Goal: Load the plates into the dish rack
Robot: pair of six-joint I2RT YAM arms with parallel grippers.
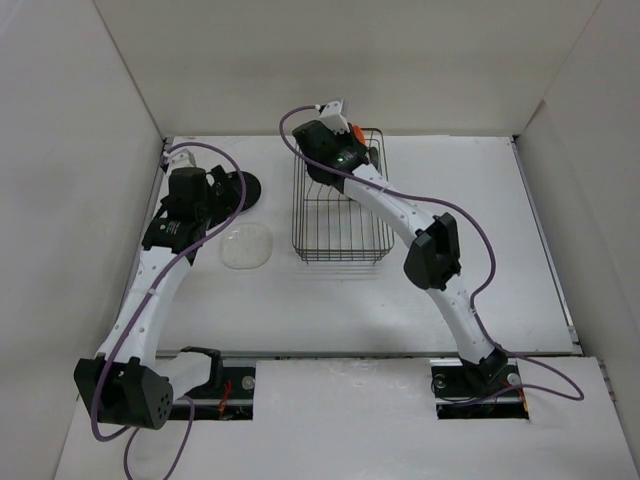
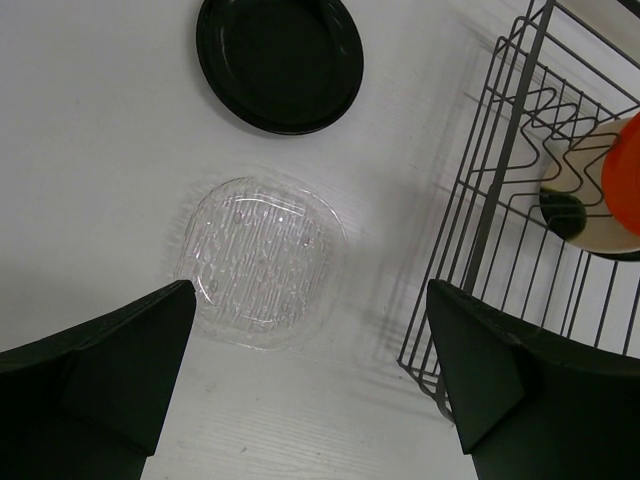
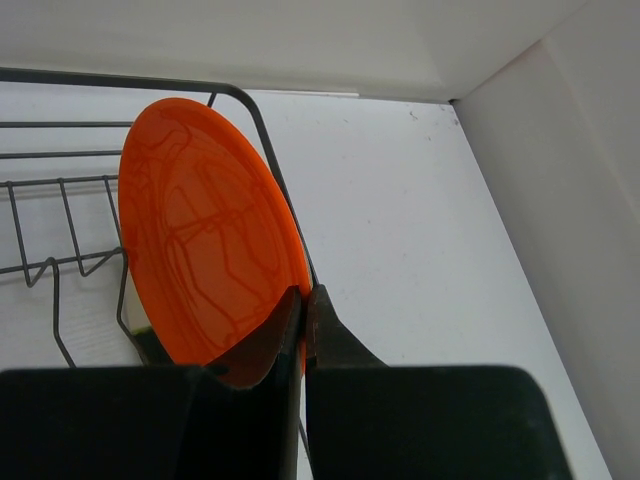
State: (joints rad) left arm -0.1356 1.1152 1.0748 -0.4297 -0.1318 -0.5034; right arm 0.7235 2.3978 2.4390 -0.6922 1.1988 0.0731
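The orange plate stands on edge in the rack (image 1: 340, 215) beside the cream plate and would stay there, so the robot's right gripper needs to open.
My right gripper (image 3: 305, 300) is shut on the rim of the orange plate (image 3: 205, 250) and holds it on edge inside the far end of the black wire dish rack (image 1: 340, 215). The orange plate also shows in the left wrist view (image 2: 622, 190), beside a cream plate (image 2: 590, 205) standing in the rack (image 2: 500, 190). My left gripper (image 2: 310, 390) is open and empty above the table. The clear plate (image 2: 258, 260) lies flat just beyond it, and the black plate (image 2: 280, 60) lies farther off. Both also show in the top view: clear (image 1: 247, 245), black (image 1: 243, 190). The teal plate is hidden.
White walls enclose the table on the left, back and right. The rack's near corner (image 2: 425, 365) stands close to my left gripper's right finger (image 2: 490, 370). The right arm (image 1: 430, 250) reaches over the rack from the right.
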